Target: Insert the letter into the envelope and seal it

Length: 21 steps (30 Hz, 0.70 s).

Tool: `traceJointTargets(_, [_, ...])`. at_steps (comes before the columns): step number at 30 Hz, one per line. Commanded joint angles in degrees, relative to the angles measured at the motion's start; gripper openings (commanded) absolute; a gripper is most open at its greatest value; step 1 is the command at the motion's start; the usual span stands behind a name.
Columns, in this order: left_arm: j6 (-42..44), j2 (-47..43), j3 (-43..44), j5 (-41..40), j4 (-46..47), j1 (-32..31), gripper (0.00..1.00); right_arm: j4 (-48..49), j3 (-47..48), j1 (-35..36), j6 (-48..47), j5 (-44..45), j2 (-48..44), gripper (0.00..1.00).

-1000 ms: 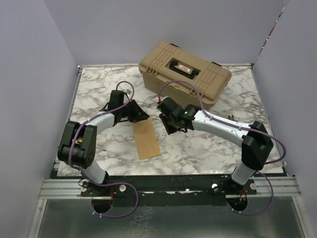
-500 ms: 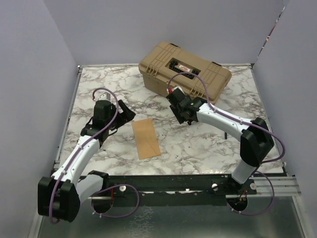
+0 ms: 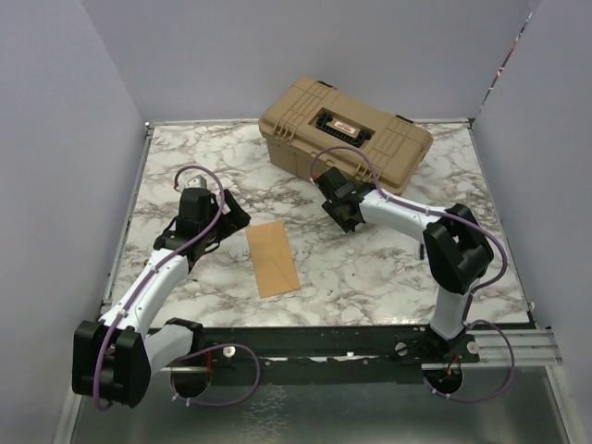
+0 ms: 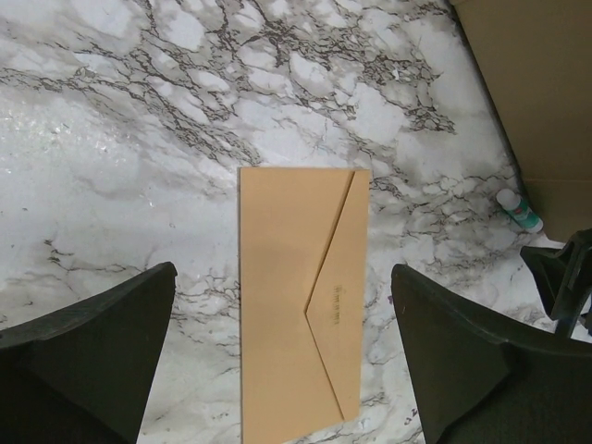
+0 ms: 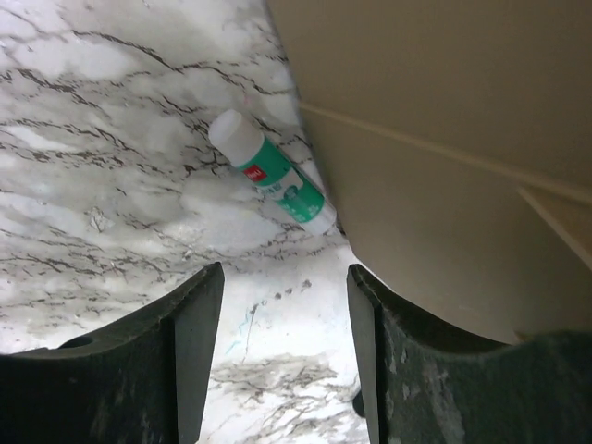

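My right gripper grabs the glue stick by its green body near its base next. The end with the cap stays free for my left gripper to grab.
The orange-brown envelope lies flat on the marble table, its pointed flap folded down over its body. The letter is not in view in any frame. My left gripper hovers just left of the envelope's far end, wide open, and in the left wrist view the envelope lies below between the fingers, untouched. Open and holding nothing, my right gripper hangs by the near wall of the tan case. A green-and-white glue stick lies on the table ahead of its fingertips.
A tan hard case stands at the back centre, with the glue stick lying against its near wall. Grey walls close the table on three sides. The arm bases and a metal rail run along the near edge.
My left gripper let go at the envelope's far end, opened wide and drew back left. My right gripper opened and moved away from the envelope up to the case.
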Motion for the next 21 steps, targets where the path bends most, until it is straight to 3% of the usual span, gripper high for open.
traceJointTargets(1, [1.11,1.40,2.01,-0.37,-1.02,0.28,0.99,4.50,-0.60,-1.30,-5.59,-3.10,2.30,0.59])
traceJointTargets(12, [1.34,2.64,2.29,-0.97,-1.02,0.26,0.99,8.41,-0.55,-2.48,-11.78,-5.30,7.03,0.56])
traceJointTargets(16, [1.69,2.56,2.26,-0.47,-0.97,0.31,0.99,4.73,0.79,-3.60,-11.94,-15.29,6.96,0.56])
traceJointTargets(21, [1.98,2.22,2.08,-0.31,-1.02,0.37,0.99,1.87,1.09,-4.77,-12.21,-18.85,8.05,0.58])
